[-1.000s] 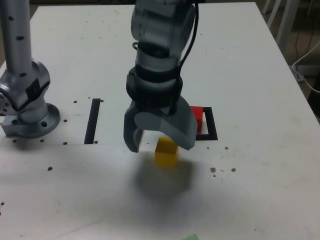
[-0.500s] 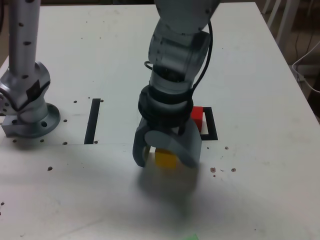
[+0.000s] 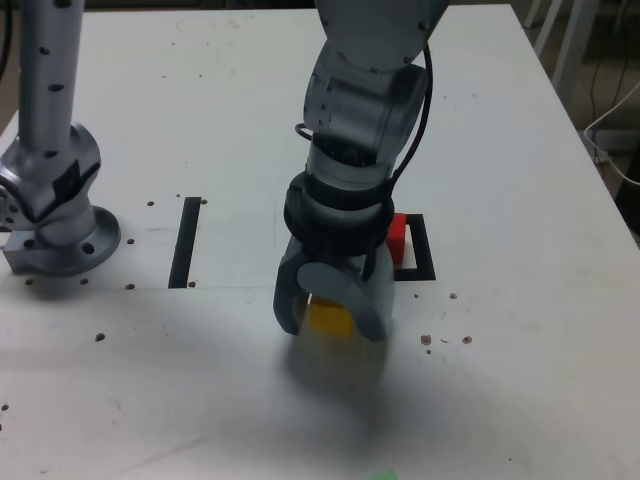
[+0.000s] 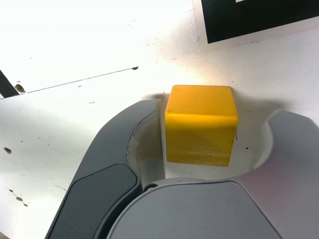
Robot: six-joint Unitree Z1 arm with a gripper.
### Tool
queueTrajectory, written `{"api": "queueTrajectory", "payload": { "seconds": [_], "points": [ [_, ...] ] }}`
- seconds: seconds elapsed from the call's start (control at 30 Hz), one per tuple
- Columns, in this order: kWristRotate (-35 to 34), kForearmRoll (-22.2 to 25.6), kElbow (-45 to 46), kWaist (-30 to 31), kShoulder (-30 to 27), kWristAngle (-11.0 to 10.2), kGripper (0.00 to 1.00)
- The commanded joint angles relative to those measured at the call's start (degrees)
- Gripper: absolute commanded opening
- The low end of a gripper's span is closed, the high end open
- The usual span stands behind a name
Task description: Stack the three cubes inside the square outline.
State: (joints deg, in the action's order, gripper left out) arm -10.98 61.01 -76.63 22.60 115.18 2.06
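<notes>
My gripper takes hold of the yellow cube by its two opposite sides next, to stack it inside the square outline (image 3: 421, 251).
The yellow cube (image 3: 328, 316) rests on the white table just in front of the square outline (image 3: 421, 251). My gripper (image 3: 328, 326) has come down over it and is closing, one finger on each side. In the wrist view the yellow cube (image 4: 200, 124) sits between the grey fingers (image 4: 124, 144); one finger is almost touching it and a gap remains at the other. The red cube (image 3: 398, 234) sits inside the square outline, half hidden behind my wrist. Only a faint green sliver (image 3: 378, 476) shows at the exterior view's bottom edge.
A straight black strip (image 3: 186, 241) lies on the table at the exterior view's left of my gripper. The arm's grey base (image 3: 55, 215) stands at the far left. Small dark specks (image 3: 445, 340) dot the table. A black corner of the outline (image 4: 259, 20) shows in the wrist view.
The gripper has dropped and shifted toward the exterior view's right, from hovering over the yellow cube to straddling it at table level. The cubes have not moved.
</notes>
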Motion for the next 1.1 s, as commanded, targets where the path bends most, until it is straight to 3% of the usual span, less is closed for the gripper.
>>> {"api": "queueTrajectory", "payload": {
  "seconds": [0.0, 0.3, 0.7, 0.83, 1.07],
  "points": [
    [0.08, -0.15, 0.17, 0.13, 0.22, -0.13, 0.23],
    [0.08, 0.59, 0.40, 0.13, -0.27, -0.77, 0.22],
    [0.13, 7.22, -1.23, -0.23, -4.60, -3.48, 0.22],
    [1.19, 9.96, -3.80, -1.79, -6.07, -4.77, 0.22],
    [4.85, 12.03, -7.72, -6.97, -6.47, -4.79, 0.22]
  ]
}}
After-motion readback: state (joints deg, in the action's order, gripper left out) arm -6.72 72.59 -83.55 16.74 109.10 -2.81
